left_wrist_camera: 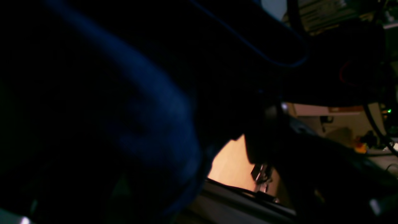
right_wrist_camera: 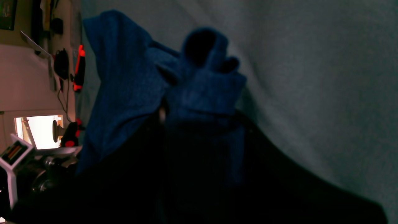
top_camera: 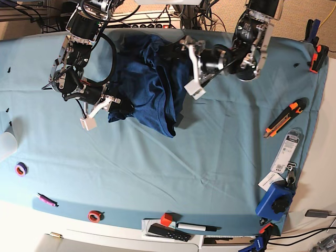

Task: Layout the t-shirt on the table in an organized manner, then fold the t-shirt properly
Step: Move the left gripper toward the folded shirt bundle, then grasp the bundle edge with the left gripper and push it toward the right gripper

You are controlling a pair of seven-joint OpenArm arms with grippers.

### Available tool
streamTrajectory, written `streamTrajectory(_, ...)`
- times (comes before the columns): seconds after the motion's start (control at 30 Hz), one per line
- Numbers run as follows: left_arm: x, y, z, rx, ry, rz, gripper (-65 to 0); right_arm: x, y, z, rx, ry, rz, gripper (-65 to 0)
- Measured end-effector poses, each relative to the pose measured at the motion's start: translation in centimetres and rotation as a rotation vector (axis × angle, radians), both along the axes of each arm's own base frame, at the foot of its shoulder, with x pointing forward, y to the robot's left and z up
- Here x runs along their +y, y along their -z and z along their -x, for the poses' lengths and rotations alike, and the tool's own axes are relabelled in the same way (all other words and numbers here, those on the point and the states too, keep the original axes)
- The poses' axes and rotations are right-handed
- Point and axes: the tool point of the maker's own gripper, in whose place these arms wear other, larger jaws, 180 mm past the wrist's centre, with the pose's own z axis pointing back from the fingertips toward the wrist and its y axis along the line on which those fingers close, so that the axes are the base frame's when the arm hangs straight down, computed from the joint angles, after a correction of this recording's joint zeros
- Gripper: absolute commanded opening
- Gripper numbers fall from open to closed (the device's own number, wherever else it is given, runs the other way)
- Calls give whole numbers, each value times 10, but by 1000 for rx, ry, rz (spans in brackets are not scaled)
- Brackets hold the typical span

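Observation:
I should close my left gripper, because the navy fold point(top_camera: 181, 68) point(left_wrist_camera: 164, 149) hangs down between its fingers and the t-shirt would be caught.
The dark navy t-shirt point(top_camera: 149, 86) lies bunched and wrinkled on the far middle of the teal table point(top_camera: 210, 157). My right gripper point(top_camera: 119, 109) is at the shirt's near-left edge, shut on a fold of it; the right wrist view shows the blue t-shirt point(right_wrist_camera: 124, 87) gathered right in front of the dark fingers, with the table point(right_wrist_camera: 311, 77) behind. My left gripper point(top_camera: 177, 52) is at the shirt's far-right edge with its jaws wide apart. The left wrist view is very dark, and a fold of the t-shirt point(left_wrist_camera: 149, 124) fills its left half.
An orange utility knife point(top_camera: 283, 118), a packaged item point(top_camera: 286, 149) and a blue device point(top_camera: 275, 199) lie along the right side. An orange clamp point(top_camera: 317, 55) sits at the far right. Tape rolls point(top_camera: 21, 169), a pink marker point(top_camera: 46, 199) and a red cube point(top_camera: 166, 219) line the near edge.

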Motion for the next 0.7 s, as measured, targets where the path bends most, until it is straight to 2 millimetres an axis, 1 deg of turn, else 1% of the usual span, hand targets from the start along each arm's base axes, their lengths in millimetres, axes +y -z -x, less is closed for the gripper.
streamTrajectory(0.27, 1, 3, -4, -13, -10, -27, -205, 0, 0, 0, 0, 0, 0, -591)
streamTrajectory(0.3, 1, 2, -4, -14, -11, -27, -222, 0, 0, 0, 0, 0, 0, -591)
streamTrajectory(0.33, 1, 2, -4, -15, -11, -27, -270, 0, 0, 0, -1, 0, 0, -606)
streamTrajectory(0.37, 2, 4, -5, -22, -12, -40, -347, 1, -1, 0, -19, -18, 8, -643)
streamTrajectory(0.43, 6, 10, -5, -28, -6, -77, -556, 0, -3, 0, -38, -25, 8, -650)
streamTrajectory(0.47, 7, 12, -4, -24, -4, -83, -650, 0, -4, 0, -43, -24, 3, -650)
streamTrajectory(0.6, 6, 10, -6, -35, -6, -73, -650, -3, -8, 0, -60, -14, -21, -650)
streamTrajectory(0.7, 6, 9, -10, -48, -17, -68, -650, -12, -9, 1, -64, 9, -22, -650)
